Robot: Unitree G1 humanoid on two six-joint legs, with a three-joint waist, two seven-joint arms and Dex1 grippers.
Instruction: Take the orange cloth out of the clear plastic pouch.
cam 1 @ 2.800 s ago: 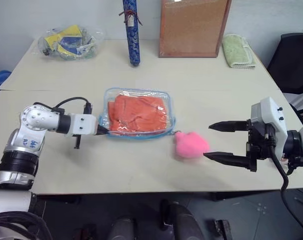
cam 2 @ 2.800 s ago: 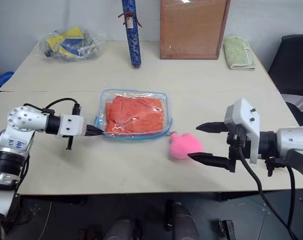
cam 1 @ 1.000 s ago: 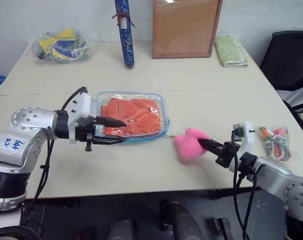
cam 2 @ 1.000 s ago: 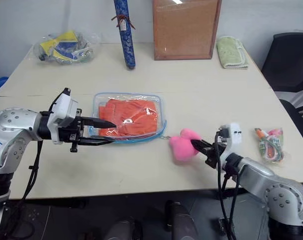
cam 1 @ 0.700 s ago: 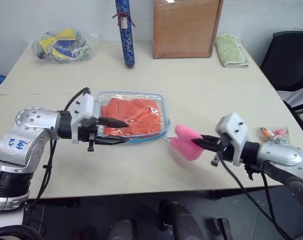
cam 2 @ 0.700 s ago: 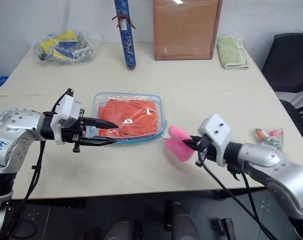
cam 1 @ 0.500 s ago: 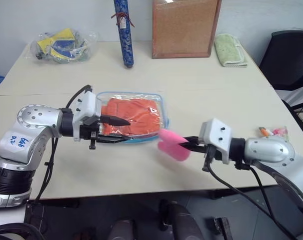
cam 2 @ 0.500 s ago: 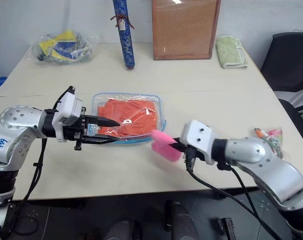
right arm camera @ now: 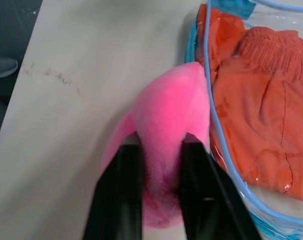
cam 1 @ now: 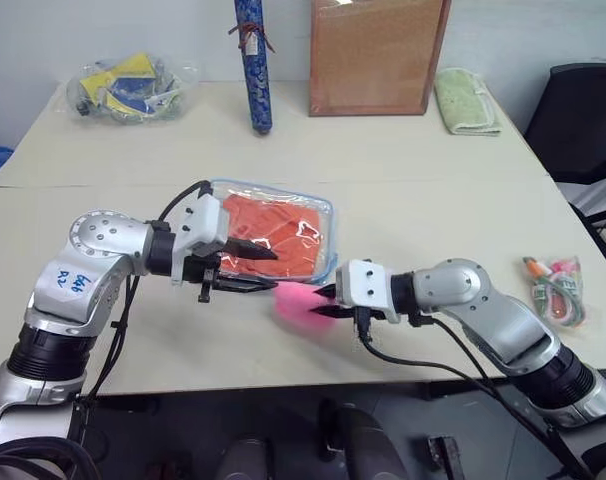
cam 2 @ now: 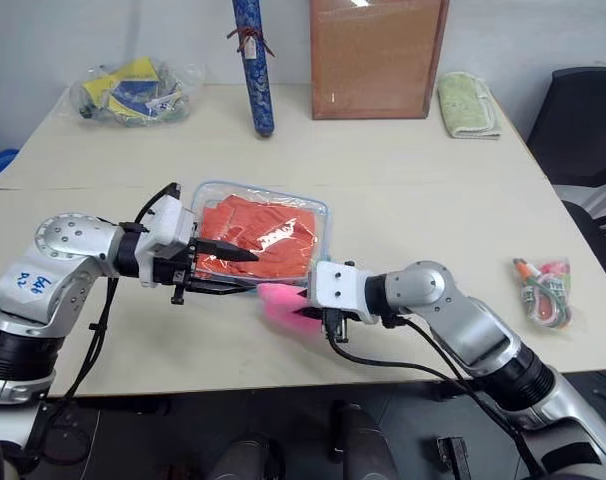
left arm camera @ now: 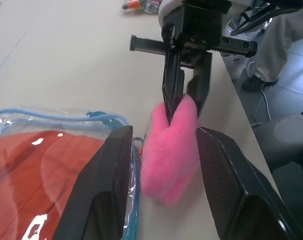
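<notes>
The left gripper pinches the pink pom-pom by its plush body [cam 1: 295, 302] next, for handling the pouch that holds the cloth [cam 1: 283, 225].
The clear plastic pouch [cam 1: 274, 185] lies flat mid-table with the orange cloth [cam 1: 283, 225] inside it. My left gripper [cam 1: 273, 270] is open at the pouch's near edge, with one finger over the plastic and one beside it. In the left wrist view the pouch's corner [left arm camera: 109, 120] sits against one finger. The pink pom-pom [cam 1: 295, 303] is held just above the table by the pouch's near corner. My right gripper [cam 1: 321, 303] reaches in from the right and is shut on the pom-pom [right arm camera: 164, 120], with fluff bulging between its fingers [right arm camera: 129, 165]. The two grippers nearly meet.
At the table's back stand a clear bag of yellow and blue items [cam 1: 133, 85], a blue roll [cam 1: 253, 60], a brown board [cam 1: 375, 55] and a folded pale green towel [cam 1: 466, 98]. A small packet [cam 1: 555, 285] lies at the right edge, near a black chair [cam 1: 578, 110].
My right gripper has carried the pink pom-pom leftward to the pouch's near corner, and its wrist has rolled over. My left gripper has edged right along the pouch.
</notes>
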